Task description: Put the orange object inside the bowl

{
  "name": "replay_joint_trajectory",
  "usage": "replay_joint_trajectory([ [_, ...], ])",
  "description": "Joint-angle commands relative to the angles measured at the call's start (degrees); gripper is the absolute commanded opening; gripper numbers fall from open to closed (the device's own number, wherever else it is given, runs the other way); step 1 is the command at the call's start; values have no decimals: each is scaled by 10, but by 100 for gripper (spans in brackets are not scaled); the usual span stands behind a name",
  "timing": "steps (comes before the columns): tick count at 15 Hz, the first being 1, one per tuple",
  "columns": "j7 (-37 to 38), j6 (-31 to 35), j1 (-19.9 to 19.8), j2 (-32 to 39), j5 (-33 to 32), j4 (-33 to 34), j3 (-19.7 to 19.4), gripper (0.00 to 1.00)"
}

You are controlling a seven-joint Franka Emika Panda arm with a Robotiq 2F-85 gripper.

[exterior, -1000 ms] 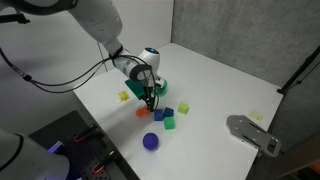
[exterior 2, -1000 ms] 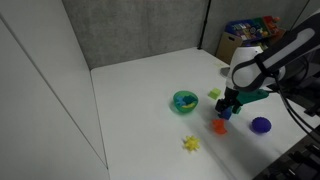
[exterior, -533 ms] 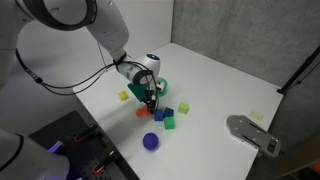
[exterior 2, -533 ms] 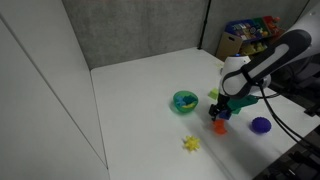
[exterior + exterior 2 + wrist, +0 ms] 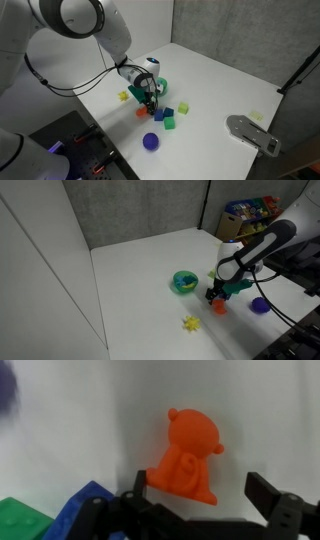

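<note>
My gripper should close on the orange object now, because its wide lower end is between my two fingers and they would hold the object.
The orange object is a small orange-red lumpy figure lying on the white table. In the wrist view it sits between my open gripper's two dark fingers, close to the left one. In both exterior views it shows just under the gripper as an orange spot. The green bowl stands on the table beside the gripper; in an exterior view it is mostly hidden behind the gripper.
A blue block and a green block lie beside the orange object. A purple ball, a yellow block, a yellow spiky toy and more blocks lie around. A grey device sits near the table edge.
The gripper has come down a little closer to the table over the orange object. The objects have not moved.
</note>
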Motion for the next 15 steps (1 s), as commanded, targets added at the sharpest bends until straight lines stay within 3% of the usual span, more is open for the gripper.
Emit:
replay_joint_trajectory([
  [1,13,-15,9,12,-4,21,-7,75],
  [2,13,-17,10,13,-4,23,-7,72],
  [6,4,-26,6,0,-2,23,-2,41],
  [11,-9,-37,1,-41,1,22,8,31],
  [15,-13,-63,0,-77,0,42,13,30],
])
